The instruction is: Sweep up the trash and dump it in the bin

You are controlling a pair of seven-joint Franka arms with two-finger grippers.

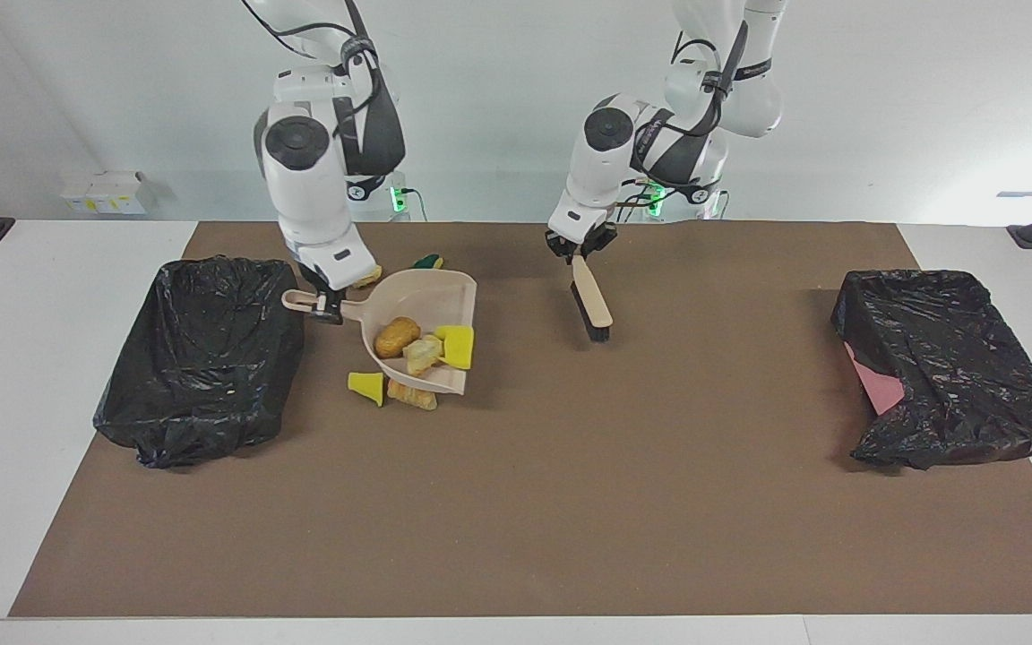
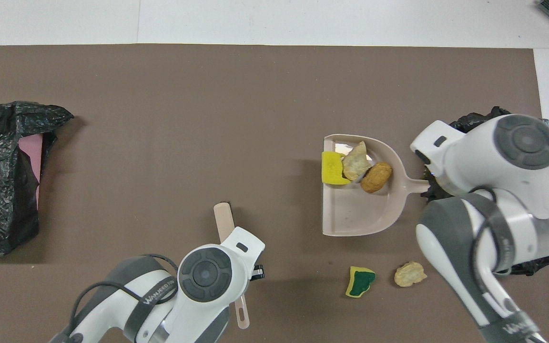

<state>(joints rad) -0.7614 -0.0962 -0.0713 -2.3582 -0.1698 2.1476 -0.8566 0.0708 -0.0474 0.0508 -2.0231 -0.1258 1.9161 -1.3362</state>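
The brush hangs above the brown mat and would fall if I opened now, so my left gripper should first move it about 6 cm back toward my base and lower it about 3 cm, then let go of it.
My right gripper (image 1: pixel 322 303) is shut on the handle of the beige dustpan (image 1: pixel 422 300), which hangs tilted above the mat beside the black-bagged bin (image 1: pixel 202 358) at the right arm's end. In the pan (image 2: pixel 358 214) lie a brown lump (image 1: pixel 397 336), a tan piece (image 1: pixel 422 355) and a yellow sponge (image 1: pixel 456 346). Under its lip, on the mat, lie a yellow sponge piece (image 1: pixel 365 386) and a croissant (image 1: pixel 410 395), half hidden. A green-yellow sponge (image 2: pixel 361 281) and a tan lump (image 2: pixel 410 274) lie nearer the robots. My left gripper (image 1: pixel 580 250) is shut on the brush (image 1: pixel 593 311), held off the mat.
A second black-bagged bin (image 1: pixel 946 367) with pink showing inside stands at the left arm's end. The brown mat (image 1: pixel 570 502) covers the table's middle. In the overhead view the right arm hides much of the bin (image 2: pixel 479 116) beside it.
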